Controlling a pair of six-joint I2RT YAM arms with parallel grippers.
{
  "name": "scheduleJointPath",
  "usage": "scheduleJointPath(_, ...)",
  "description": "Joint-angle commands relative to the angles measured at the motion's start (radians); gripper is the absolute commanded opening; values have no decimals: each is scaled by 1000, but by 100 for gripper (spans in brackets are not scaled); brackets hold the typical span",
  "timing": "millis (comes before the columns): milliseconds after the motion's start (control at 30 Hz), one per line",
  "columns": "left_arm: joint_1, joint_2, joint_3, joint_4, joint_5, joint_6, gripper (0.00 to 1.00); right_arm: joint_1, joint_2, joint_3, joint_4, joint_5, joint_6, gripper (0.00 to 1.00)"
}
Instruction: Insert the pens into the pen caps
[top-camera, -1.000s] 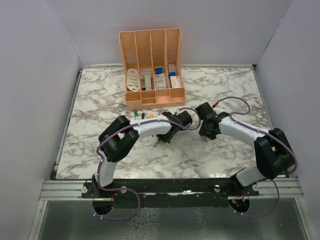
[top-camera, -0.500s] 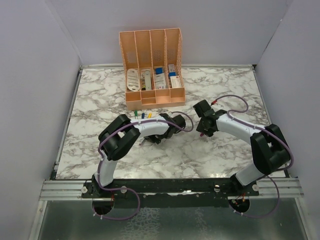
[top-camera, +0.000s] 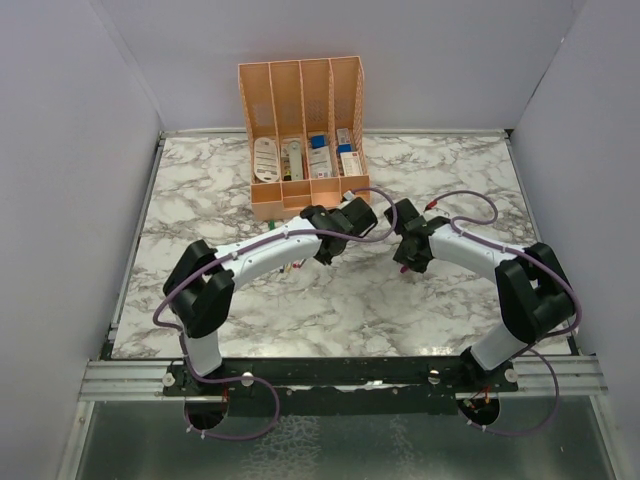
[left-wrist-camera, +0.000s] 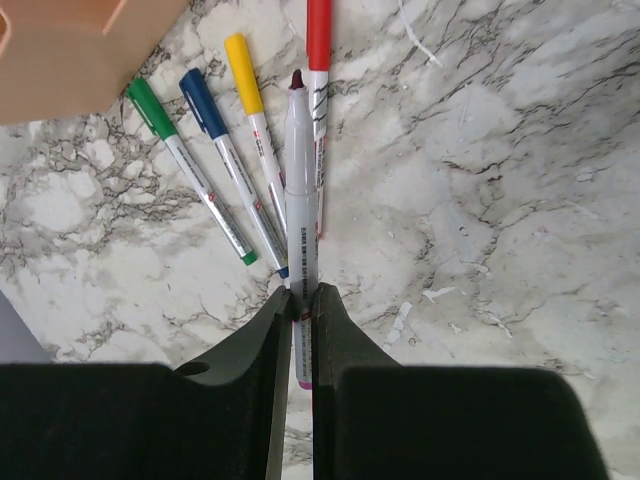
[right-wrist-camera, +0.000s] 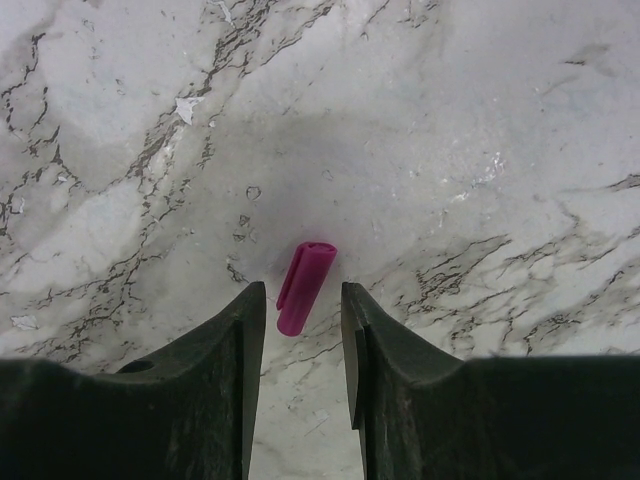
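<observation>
My right gripper grabs the magenta pen cap across its middle (right-wrist-camera: 305, 289) next, since this leaves the cap's near end free for inserting the pen.
In the left wrist view my left gripper (left-wrist-camera: 302, 297) is shut on a grey-white pen (left-wrist-camera: 300, 190) whose bare dark purple tip points away from me. The pen hangs just above several capped pens lying side by side on the marble: green cap (left-wrist-camera: 148, 105), blue cap (left-wrist-camera: 203, 100), yellow cap (left-wrist-camera: 243, 72), red cap (left-wrist-camera: 318, 30). In the right wrist view a magenta pen cap (right-wrist-camera: 305, 288) lies loose on the table. My right gripper (right-wrist-camera: 303, 298) is open and low, its fingertips either side of the cap's near end without touching it. From above, both grippers (top-camera: 325, 247) (top-camera: 408, 262) sit mid-table.
A peach organiser (top-camera: 303, 140) holding stubby white and blue items stands at the back centre, and its corner (left-wrist-camera: 70, 50) shows just left of the capped pens. White walls enclose the marble table (top-camera: 200, 190) on three sides.
My left arm has stretched out and swung its gripper farther toward the organiser, carrying the pen. My right gripper has edged slightly left.
</observation>
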Motion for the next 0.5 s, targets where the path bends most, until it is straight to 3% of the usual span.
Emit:
scheduleJointPath(0, -2, -56, 35, 2, 48, 11, 0, -1, -3, -3, -20, 29, 34, 36)
scheduleJointPath(467, 7, -200, 21, 23, 21, -49, 0, -1, 46, -51, 57, -18, 29, 36)
